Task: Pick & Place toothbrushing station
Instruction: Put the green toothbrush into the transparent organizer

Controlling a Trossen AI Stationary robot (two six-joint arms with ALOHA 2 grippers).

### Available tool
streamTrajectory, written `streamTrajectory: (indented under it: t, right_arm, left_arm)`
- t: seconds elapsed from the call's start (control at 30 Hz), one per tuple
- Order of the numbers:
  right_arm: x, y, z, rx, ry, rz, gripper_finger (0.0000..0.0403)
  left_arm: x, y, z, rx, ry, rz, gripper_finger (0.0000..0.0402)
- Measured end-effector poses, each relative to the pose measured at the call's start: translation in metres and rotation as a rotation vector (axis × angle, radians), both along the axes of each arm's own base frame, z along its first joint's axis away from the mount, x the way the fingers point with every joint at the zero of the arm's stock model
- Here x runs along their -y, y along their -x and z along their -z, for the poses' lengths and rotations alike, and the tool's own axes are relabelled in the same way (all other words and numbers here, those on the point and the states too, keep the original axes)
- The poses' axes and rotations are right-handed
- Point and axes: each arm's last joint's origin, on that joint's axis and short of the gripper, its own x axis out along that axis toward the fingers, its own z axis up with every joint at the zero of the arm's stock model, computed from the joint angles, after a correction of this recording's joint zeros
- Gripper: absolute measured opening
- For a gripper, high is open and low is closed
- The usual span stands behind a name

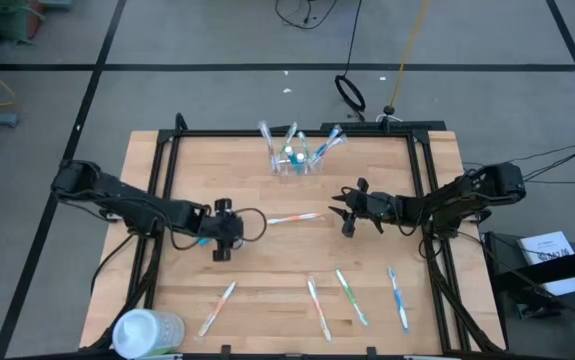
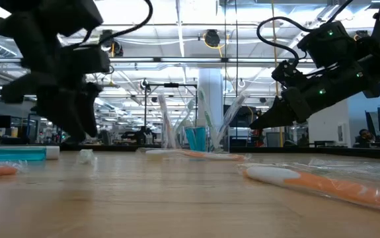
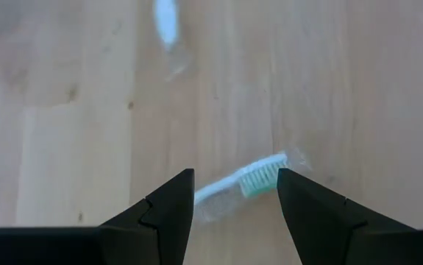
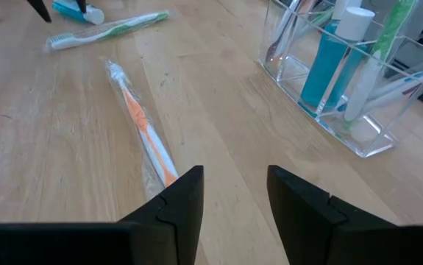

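Observation:
To stand the wrapped toothbrush upright in the clear holder, my left gripper next needs to grab its neck (image 3: 222, 185), just below the green-bristled head.
A clear plastic holder (image 1: 297, 157) stands at the table's far middle with toothbrushes and a blue toothpaste tube upright in it; it also shows in the right wrist view (image 4: 343, 73). My left gripper (image 1: 229, 228) is open and points down. Its fingertips (image 3: 185, 184) stand on either side of the green-bristled head of a wrapped toothbrush (image 3: 259, 177) lying flat on the table. A small blue toothpaste tube (image 4: 75, 9) lies beside it. My right gripper (image 1: 345, 210) is open and empty above the table, by one end of a wrapped orange toothbrush (image 4: 141, 125) that lies flat.
Several wrapped toothbrushes lie along the near side (image 1: 217, 307) (image 1: 317, 305) (image 1: 351, 296) (image 1: 398, 297). A whitish round container (image 1: 147, 333) stands at the near left corner. A black frame (image 1: 422, 190) borders the tabletop.

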Motion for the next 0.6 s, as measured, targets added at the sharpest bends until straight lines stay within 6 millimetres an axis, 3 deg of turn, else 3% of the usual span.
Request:
streamTrajectory:
  t: [0.27, 0.4, 0.6]
  right_arm:
    - [0.0, 0.0, 0.0, -0.001, 0.004, 0.0, 0.0141]
    - [0.0, 0.0, 0.0, -0.001, 0.004, 0.0, 0.0141]
    - [0.0, 0.0, 0.0, -0.001, 0.004, 0.001, 0.0141]
  left_arm:
    - [0.002, -0.006, 0.024, -0.14, -0.159, 0.236, 0.0202]
    - [0.002, -0.009, 0.027, -0.126, -0.143, 0.205, 0.0202]
    - [0.004, -0.021, 0.024, 0.03, -0.042, 0.077, 0.0202]
